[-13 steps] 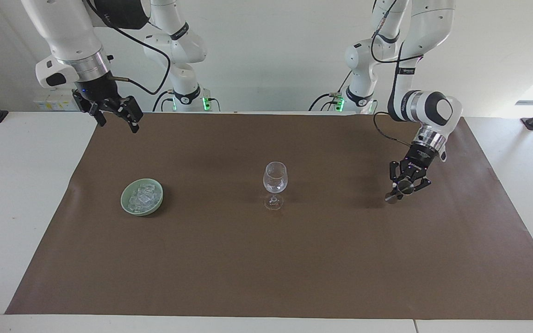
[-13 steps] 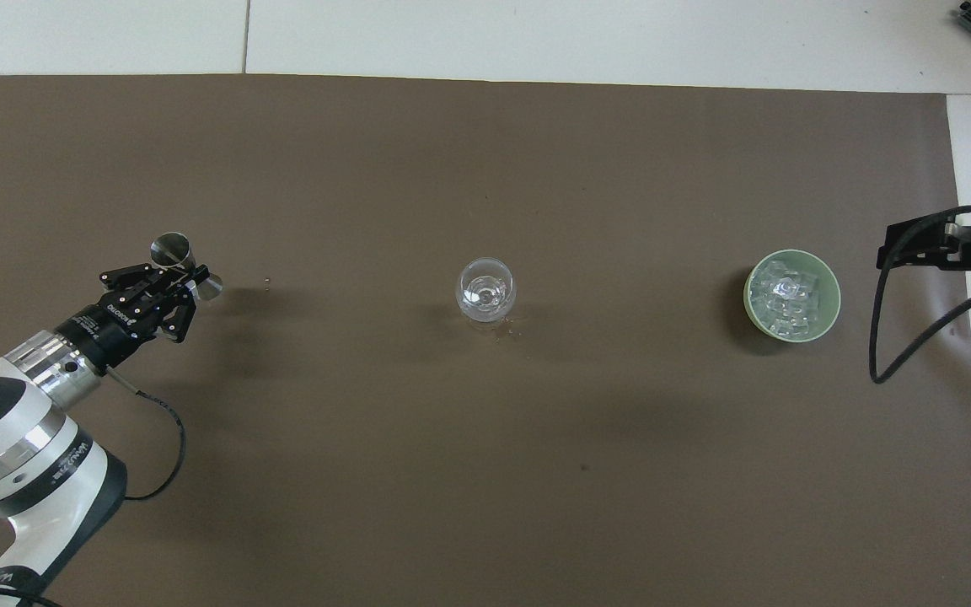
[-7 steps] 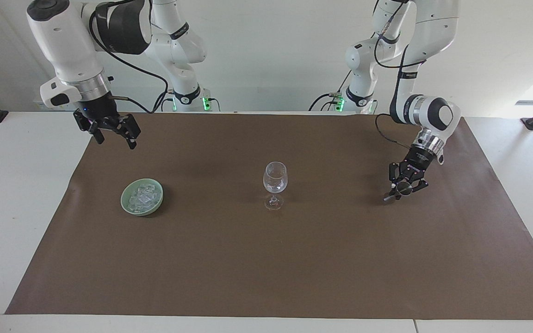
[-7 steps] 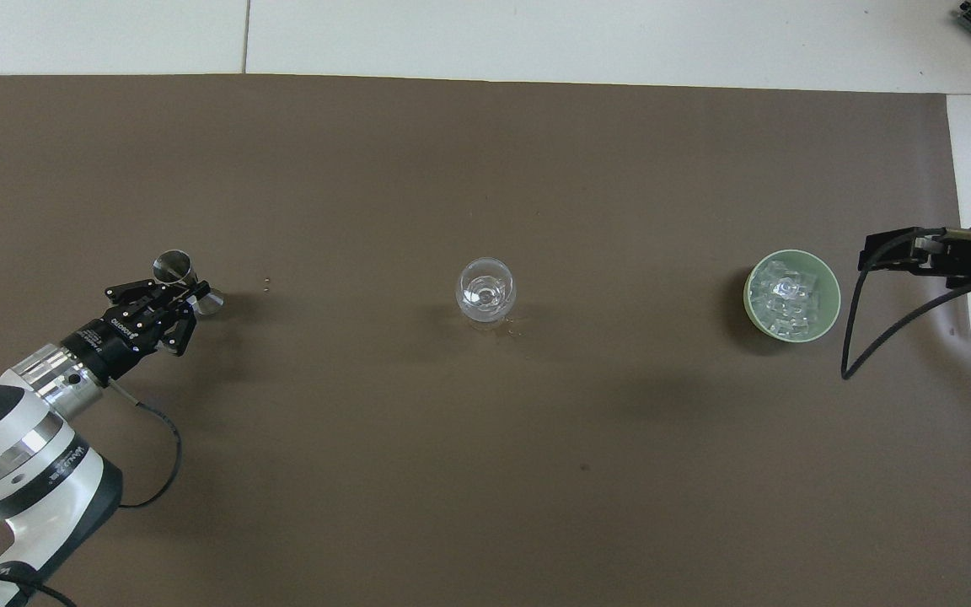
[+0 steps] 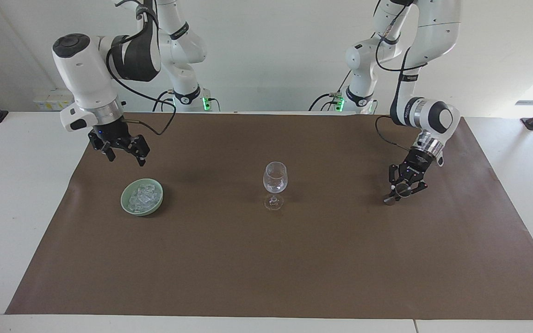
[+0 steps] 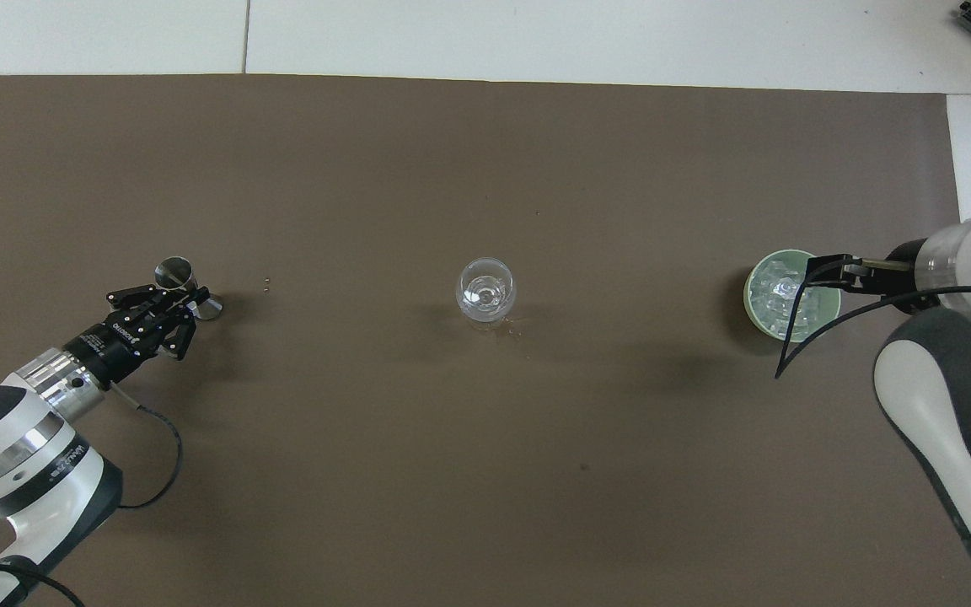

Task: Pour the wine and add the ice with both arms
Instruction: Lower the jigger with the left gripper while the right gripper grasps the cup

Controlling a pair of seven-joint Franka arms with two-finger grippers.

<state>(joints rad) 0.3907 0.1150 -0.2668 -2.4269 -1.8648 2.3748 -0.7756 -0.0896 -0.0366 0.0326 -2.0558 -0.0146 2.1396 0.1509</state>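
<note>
The jigger's base (image 6: 208, 308) is down at the brown mat, close beside its shadow, so the left gripper should release the jigger now.
A clear stemmed glass (image 5: 275, 178) stands mid-mat with a little clear liquid in it; it also shows in the overhead view (image 6: 485, 291). The ice (image 5: 142, 195) is heaped in a pale green bowl (image 5: 127, 206) toward the right arm's end, and the ice (image 6: 776, 297) and bowl (image 6: 748, 295) also show from above. My right gripper (image 5: 125, 155) is open and empty, raised over the mat beside the bowl. My left gripper (image 5: 403, 188) is shut on a small metal jigger (image 5: 390, 199), held tilted and low over the mat, also seen from above (image 6: 174, 271).
A brown mat (image 5: 266, 259) covers the white table. A few small drops lie on it near the glass's foot (image 6: 509, 331) and beside the jigger (image 6: 266, 285). The right arm's wrist and cable (image 6: 949, 261) overlap the bowl's edge from above.
The right arm has swung down and toward the bowl with its gripper open. The left gripper has sunk slightly with the jigger and drawn back a little.
</note>
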